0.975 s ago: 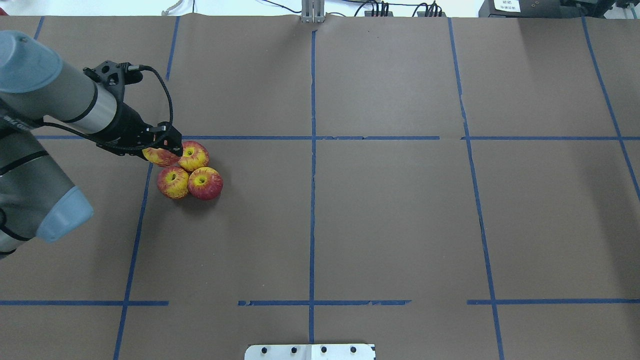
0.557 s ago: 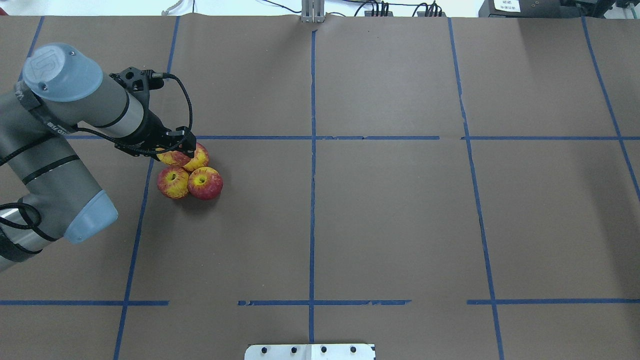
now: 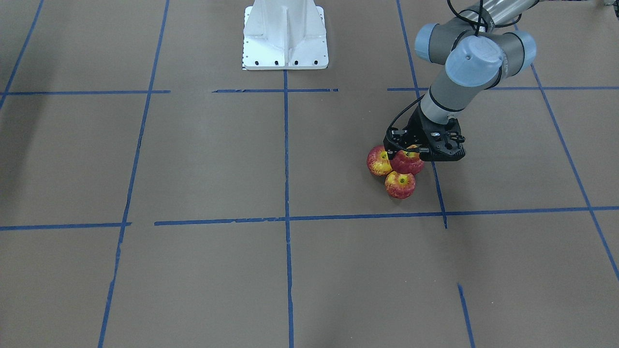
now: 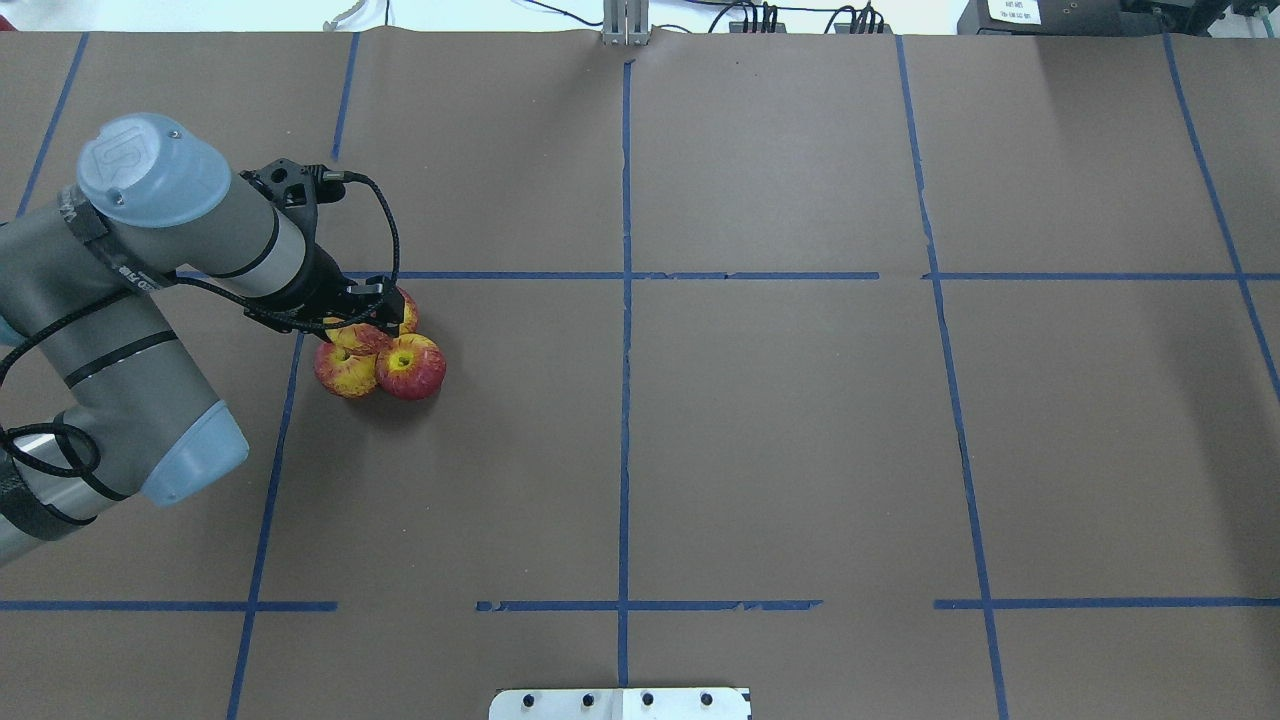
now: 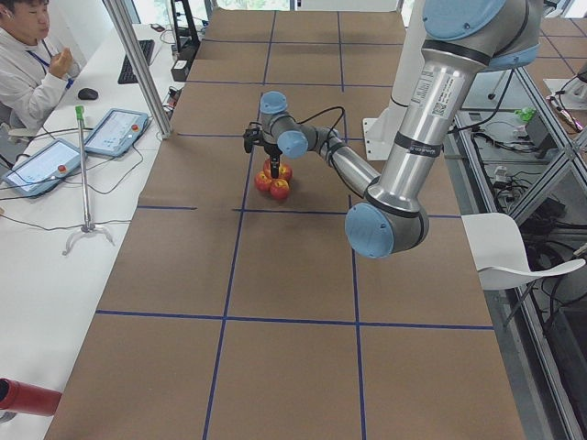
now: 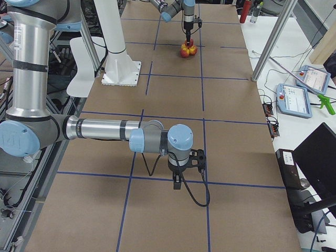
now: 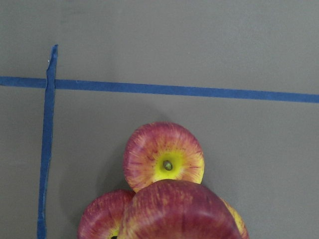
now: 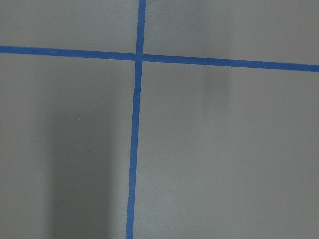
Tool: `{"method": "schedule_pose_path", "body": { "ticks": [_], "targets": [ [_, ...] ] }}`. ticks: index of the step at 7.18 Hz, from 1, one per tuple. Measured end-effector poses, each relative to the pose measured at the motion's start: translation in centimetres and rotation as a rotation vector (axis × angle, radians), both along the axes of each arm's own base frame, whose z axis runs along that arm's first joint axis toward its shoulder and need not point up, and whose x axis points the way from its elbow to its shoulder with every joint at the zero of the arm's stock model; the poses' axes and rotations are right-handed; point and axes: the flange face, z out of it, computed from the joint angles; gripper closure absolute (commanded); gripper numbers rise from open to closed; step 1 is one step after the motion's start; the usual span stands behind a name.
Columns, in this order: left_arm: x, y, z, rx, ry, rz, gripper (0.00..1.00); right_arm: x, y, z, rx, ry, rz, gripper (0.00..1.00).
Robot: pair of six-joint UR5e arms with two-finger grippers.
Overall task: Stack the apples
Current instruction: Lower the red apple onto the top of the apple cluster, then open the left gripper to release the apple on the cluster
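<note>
The robot's left gripper is ready to open now, since the darker red apple's lower side [image 3: 406, 167] [image 7: 177, 201] nests in the hollow among the bunched apples.
Three red-and-yellow apples sit bunched on the brown table: one at the near left [image 4: 338, 372], one at the near right [image 4: 412, 367], and a far one [image 4: 408, 312] mostly hidden under the gripper. My left gripper [image 4: 362, 318] is shut on a fourth, darker red apple [image 3: 407, 162] and holds it over the middle of the bunch. The left wrist view shows this apple [image 7: 179, 211] low, above the others [image 7: 163, 157]. I cannot tell whether it touches them. My right gripper [image 6: 178, 181] points down over bare table far from the apples. I cannot tell if it is open or shut.
Blue tape lines [image 4: 625, 275] divide the brown table into squares. The white robot base plate [image 3: 285, 34] stands at the robot's edge. An operator [image 5: 32, 64] sits at a side desk with tablets [image 5: 115, 131], and a metal pole [image 5: 138, 64] stands by the table.
My left gripper has carried the held apple from the far-left side of the bunch to right over its middle. The three apples on the table have not moved.
</note>
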Motion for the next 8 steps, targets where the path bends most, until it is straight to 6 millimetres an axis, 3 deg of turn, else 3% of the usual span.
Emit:
{"method": "schedule_pose_path", "body": {
  "ticks": [1,2,3,4,8],
  "targets": [
    [0.2,0.18,0.03,-0.001,0.0,0.005,1.0,0.0,0.0,0.0,0.0,0.0,0.0,0.0],
    [0.29,0.29,0.08,-0.002,0.0,0.007,0.73,0.0,0.0,0.0,0.0,0.0,0.0,0.0],
    [0.34,0.35,0.12,-0.003,-0.001,0.009,0.23,0.0,0.0,0.0,0.0,0.0,0.0,0.0],
    [0.36,0.38,0.15,-0.003,-0.001,0.009,0.0,0.0,0.0,0.0,0.0,0.0,0.0,0.0],
    [0.26,0.45,-0.14,0.004,0.002,0.008,0.0,0.0,0.0,0.0,0.0,0.0,0.0,0.0]
  ]
}}
